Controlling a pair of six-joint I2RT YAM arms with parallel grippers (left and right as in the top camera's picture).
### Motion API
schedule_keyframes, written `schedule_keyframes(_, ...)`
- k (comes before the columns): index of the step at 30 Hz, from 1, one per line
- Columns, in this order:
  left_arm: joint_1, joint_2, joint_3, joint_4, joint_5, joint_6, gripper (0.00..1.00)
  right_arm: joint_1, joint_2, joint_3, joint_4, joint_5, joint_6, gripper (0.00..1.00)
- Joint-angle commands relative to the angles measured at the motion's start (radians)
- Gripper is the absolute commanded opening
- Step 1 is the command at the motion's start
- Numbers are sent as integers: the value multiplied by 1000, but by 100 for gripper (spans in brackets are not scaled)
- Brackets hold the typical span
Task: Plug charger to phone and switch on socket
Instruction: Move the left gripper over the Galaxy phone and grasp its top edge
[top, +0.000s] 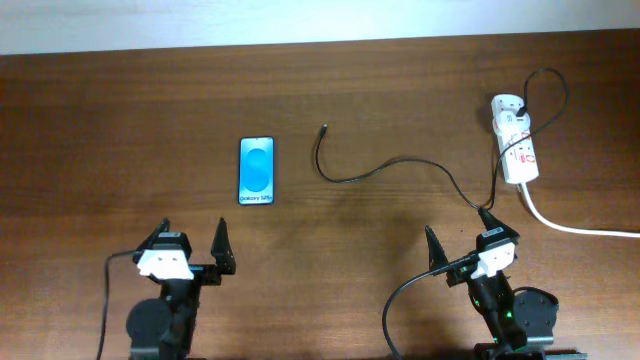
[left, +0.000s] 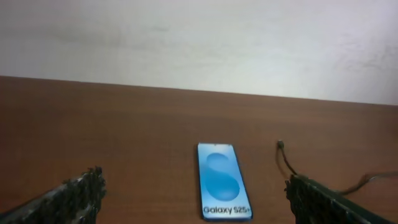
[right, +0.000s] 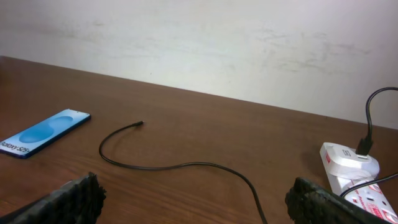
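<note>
The left gripper grabs the phone across its long side edges toward the phone's far end next, to leave the phone's lettered end free for my right gripper.
The phone lies flat on the table, blue screen up; it also shows in the left wrist view and the right wrist view. The charger cable runs from its loose connector tip to a black plug in the white socket strip. The tip lies right of the phone, apart from it. The cable, the tip and the socket show in the right wrist view. My left gripper is open and empty, near of the phone. My right gripper is open and empty, near of the cable.
The socket's thick white cord runs off the right edge of the table. A pale wall stands behind the table's far edge.
</note>
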Motion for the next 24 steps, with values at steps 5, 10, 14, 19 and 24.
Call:
schedule_keyframes(5, 5, 355, 293, -11, 18, -14, 99, 5, -6, -5, -4, -10, 7, 98)
schedule_keyframes(10, 5, 734, 660, -264, 34, -13, 99, 5, -6, -5, -5, -10, 7, 98)
schedule_keyframes(14, 4, 1149, 1107, -565, 37, -13, 99, 5, -6, -5, -5, -10, 7, 98)
schedule_keyframes(19, -10, 1660, 1667, -1096, 37, -13, 99, 5, -6, -5, -4, -10, 7, 98)
schedule_keyframes(24, -20, 1809, 1698, -1085, 45, -13, 99, 5, -6, -5, -4, -10, 7, 98)
